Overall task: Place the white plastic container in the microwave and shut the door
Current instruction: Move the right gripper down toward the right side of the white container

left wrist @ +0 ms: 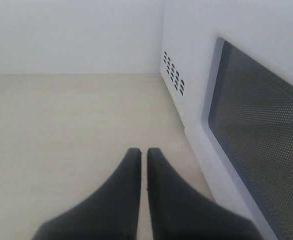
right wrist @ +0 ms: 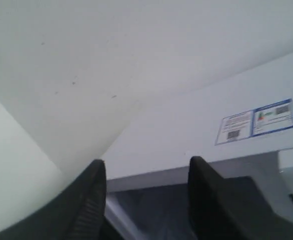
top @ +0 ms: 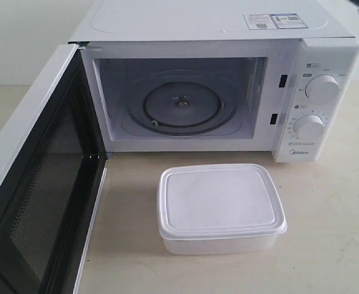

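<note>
I should next use my right gripper to pinch the white plastic container by the lid's thin front rim (top: 244, 233), since the container spreads wide under its broad flat lid (top: 220, 197).
The white plastic container (top: 219, 208), lid on, sits on the counter in front of the microwave (top: 228, 37). The cavity stands open with its glass turntable (top: 181, 107) bare. The door (top: 35, 190) is swung wide to the left, mesh window facing inward. Only a blurred bit of the right gripper shows in the exterior view, at the top right corner. My left gripper (left wrist: 143, 156) is shut and holds nothing, low over the counter beside the door's outer face (left wrist: 256, 135). My right gripper (right wrist: 147, 167) is open and holds nothing, up near the microwave's top (right wrist: 196, 125) by its stickers (right wrist: 256, 121).
Two round dials (top: 321, 87) sit on the microwave's right panel. A pale wall (left wrist: 71, 35) rises behind the beige counter (top: 326, 202). Vent holes (left wrist: 173, 76) mark the microwave's side next to the door hinge.
</note>
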Controlling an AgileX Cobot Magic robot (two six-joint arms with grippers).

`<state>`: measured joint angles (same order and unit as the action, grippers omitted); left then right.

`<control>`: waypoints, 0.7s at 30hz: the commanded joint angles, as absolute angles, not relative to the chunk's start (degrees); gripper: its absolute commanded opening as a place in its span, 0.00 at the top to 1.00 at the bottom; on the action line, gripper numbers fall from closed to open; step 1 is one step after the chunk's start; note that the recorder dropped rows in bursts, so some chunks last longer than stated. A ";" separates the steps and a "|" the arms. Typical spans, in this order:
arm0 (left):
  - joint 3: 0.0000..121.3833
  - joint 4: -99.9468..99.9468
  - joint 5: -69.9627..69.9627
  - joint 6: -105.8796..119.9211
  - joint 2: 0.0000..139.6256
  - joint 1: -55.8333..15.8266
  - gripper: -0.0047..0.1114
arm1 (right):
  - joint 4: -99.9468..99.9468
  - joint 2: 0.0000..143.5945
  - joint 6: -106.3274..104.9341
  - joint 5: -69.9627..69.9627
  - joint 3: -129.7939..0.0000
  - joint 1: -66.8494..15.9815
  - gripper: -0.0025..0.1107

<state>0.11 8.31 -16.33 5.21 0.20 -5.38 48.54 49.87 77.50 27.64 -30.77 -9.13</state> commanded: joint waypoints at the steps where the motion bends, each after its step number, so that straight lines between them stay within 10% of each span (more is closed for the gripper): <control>1: 0.00 8.18 -16.27 4.72 0.00 -5.24 0.92 | 59.37 55.85 83.78 38.77 -31.20 -9.22 0.58; 21: 0.00 8.18 -16.27 4.72 0.00 -5.24 0.92 | 47.50 61.23 80.49 54.38 -13.85 -9.22 0.58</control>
<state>0.11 8.31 -16.33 5.21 0.20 -5.38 45.69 61.15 81.36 54.53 -14.58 -9.13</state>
